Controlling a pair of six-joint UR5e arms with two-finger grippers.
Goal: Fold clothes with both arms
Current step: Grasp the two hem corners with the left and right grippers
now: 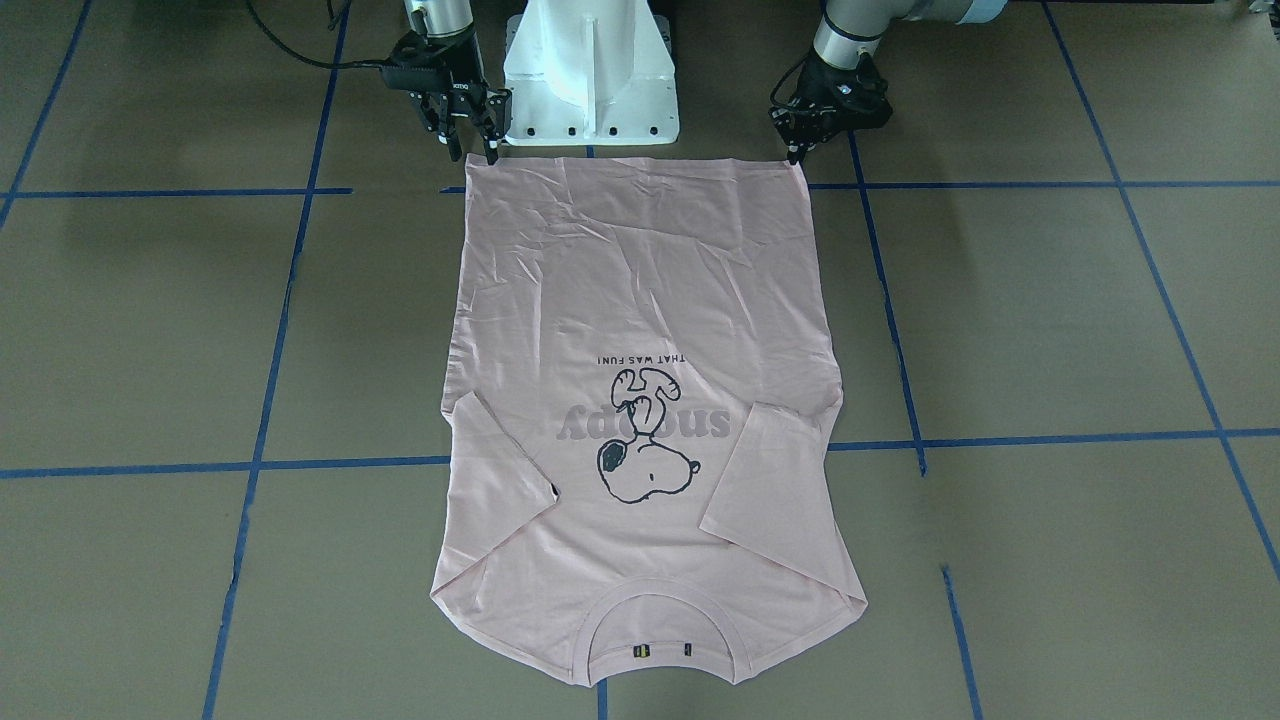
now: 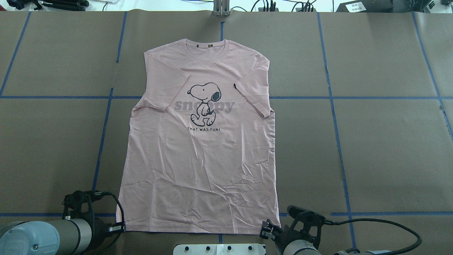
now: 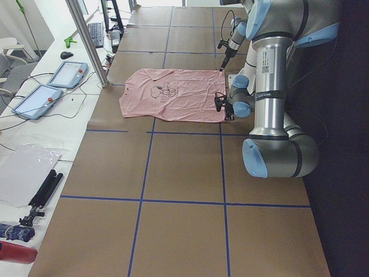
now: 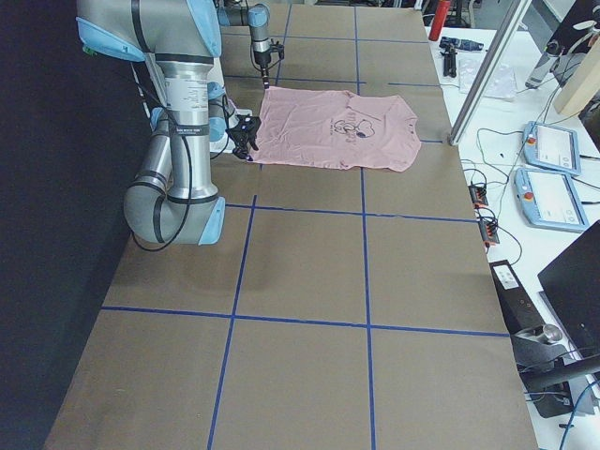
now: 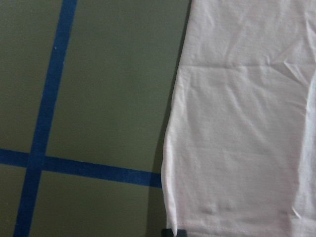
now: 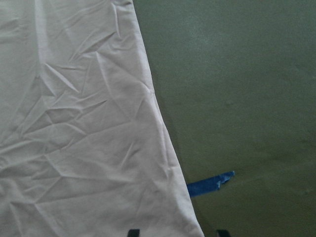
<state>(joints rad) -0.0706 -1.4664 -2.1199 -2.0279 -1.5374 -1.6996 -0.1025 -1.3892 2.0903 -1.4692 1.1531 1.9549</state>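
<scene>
My right gripper grabs the T-shirt by its hem corner [image 1: 476, 167] next, to fold the T-shirt's lower half over the print [image 1: 644, 434].
The pale pink T-shirt [image 1: 640, 300] lies flat and face up on the brown table, collar away from me and sleeves folded in over the chest; it also shows in the overhead view [image 2: 198, 159]. My left gripper [image 1: 797, 152] is at the hem's left corner [image 5: 170, 224], its fingertips together on the cloth edge. My right gripper [image 1: 468, 148] is open, and its two fingertips [image 6: 133, 232] straddle the hem's right corner [image 6: 195, 227] just above the table. The dog print and grey lettering [image 2: 205, 106] are uncovered.
The white pedestal base [image 1: 590, 70] stands just behind the hem, between the two grippers. Blue tape lines [image 2: 102, 134] cross the table. Tablets [image 3: 66, 74] and a metal pole [image 3: 86, 40] stand on the far side beyond the collar.
</scene>
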